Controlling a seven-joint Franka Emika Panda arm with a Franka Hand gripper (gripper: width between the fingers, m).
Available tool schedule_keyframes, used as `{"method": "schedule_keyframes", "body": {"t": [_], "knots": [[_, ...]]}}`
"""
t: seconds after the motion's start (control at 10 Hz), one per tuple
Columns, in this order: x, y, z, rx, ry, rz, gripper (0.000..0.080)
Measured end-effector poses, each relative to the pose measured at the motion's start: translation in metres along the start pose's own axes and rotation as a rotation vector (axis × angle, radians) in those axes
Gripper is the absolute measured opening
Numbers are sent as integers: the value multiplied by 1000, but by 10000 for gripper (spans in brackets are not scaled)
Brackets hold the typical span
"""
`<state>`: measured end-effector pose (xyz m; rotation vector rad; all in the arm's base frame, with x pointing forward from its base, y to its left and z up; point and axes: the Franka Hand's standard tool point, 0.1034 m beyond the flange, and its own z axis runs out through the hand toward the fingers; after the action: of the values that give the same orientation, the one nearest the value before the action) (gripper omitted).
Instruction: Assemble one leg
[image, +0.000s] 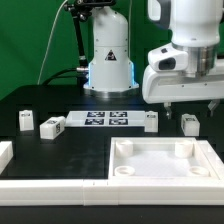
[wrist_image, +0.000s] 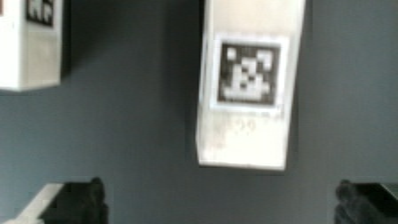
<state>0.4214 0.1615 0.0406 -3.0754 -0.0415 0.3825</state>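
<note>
My gripper should next grab the leg by its square tagged body (image: 190, 126) (wrist_image: 249, 75), so that it can fit the leg into the round corner hole of the white tray-like piece.
Several small white legs with marker tags lie on the dark table. Two are at the exterior view's left (image: 25, 120) (image: 50, 127), one is beside the marker board (image: 150, 120), and one is at the right (image: 190, 123). My gripper (image: 190, 104) hangs just above that right leg, open and empty. In the wrist view this leg (wrist_image: 249, 85) lies lengthwise, tag up, ahead of my gripper (wrist_image: 217, 205) and clear of its dark fingertips (wrist_image: 71, 203). Another leg (wrist_image: 32, 45) shows at the frame's edge.
The marker board (image: 107, 119) lies in the middle of the table. The large white tray-like piece with round corner holes (image: 165, 178) fills the front right. Another white part (image: 5, 153) shows at the front left edge. The robot base (image: 108, 60) stands behind.
</note>
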Motion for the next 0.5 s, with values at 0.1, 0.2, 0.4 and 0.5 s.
{"method": "schedule_keyframes", "body": {"t": [0.1, 0.2, 0.4, 0.5], "knots": [[1, -2, 1, -13, -94, 1, 649], [1, -3, 3, -23, -168, 2, 649], [-2, -2, 8, -40, -322, -1, 649], [1, -3, 10, -43, -373, -1, 649]]}}
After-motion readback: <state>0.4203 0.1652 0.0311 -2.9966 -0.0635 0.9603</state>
